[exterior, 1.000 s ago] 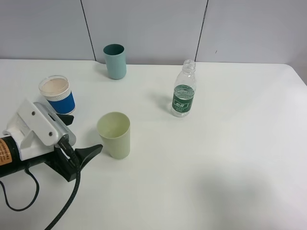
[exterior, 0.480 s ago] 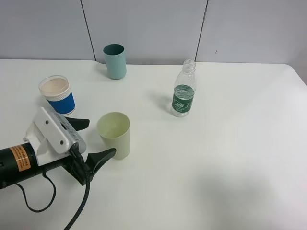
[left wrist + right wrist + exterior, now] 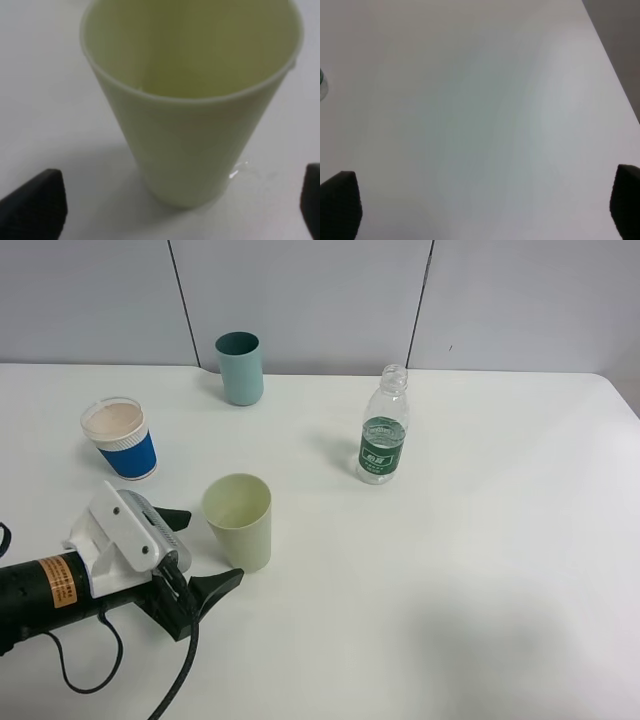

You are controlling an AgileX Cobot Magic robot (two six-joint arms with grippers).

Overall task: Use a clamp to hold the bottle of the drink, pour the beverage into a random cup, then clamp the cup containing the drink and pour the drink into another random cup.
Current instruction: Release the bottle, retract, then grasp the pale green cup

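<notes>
The cup's middle point(image 3: 243, 527) point(image 3: 187, 137) is still ahead of where my fingers end, so my left gripper would miss it if it closed now. I need to move forward first.
The pale yellow-green cup point(image 3: 240, 522) stands upright on the white table, left of centre. My left gripper point(image 3: 201, 549) lies low just left of it, open, one finger tip on each side of the cup's near side, not touching. In the left wrist view the cup point(image 3: 192, 100) fills the frame between the two black fingertips point(image 3: 35, 205); any liquid inside is too faint to tell. The capless bottle point(image 3: 384, 427) with the green label stands upright at centre right. The blue paper cup point(image 3: 120, 438) stands at the left. My right gripper point(image 3: 482, 207) is open over bare table, out of the high view.
A teal cup point(image 3: 240, 367) stands at the back near the wall. The left arm's black cable point(image 3: 180, 670) trails toward the front edge. In the right wrist view a sliver of the bottle point(image 3: 321, 85) shows, and the table's edge point(image 3: 612, 65) runs diagonally.
My left gripper has moved right toward the yellow-green cup, away from the blue cup, and now flanks the cup's near side. Cups and bottle have not moved.
</notes>
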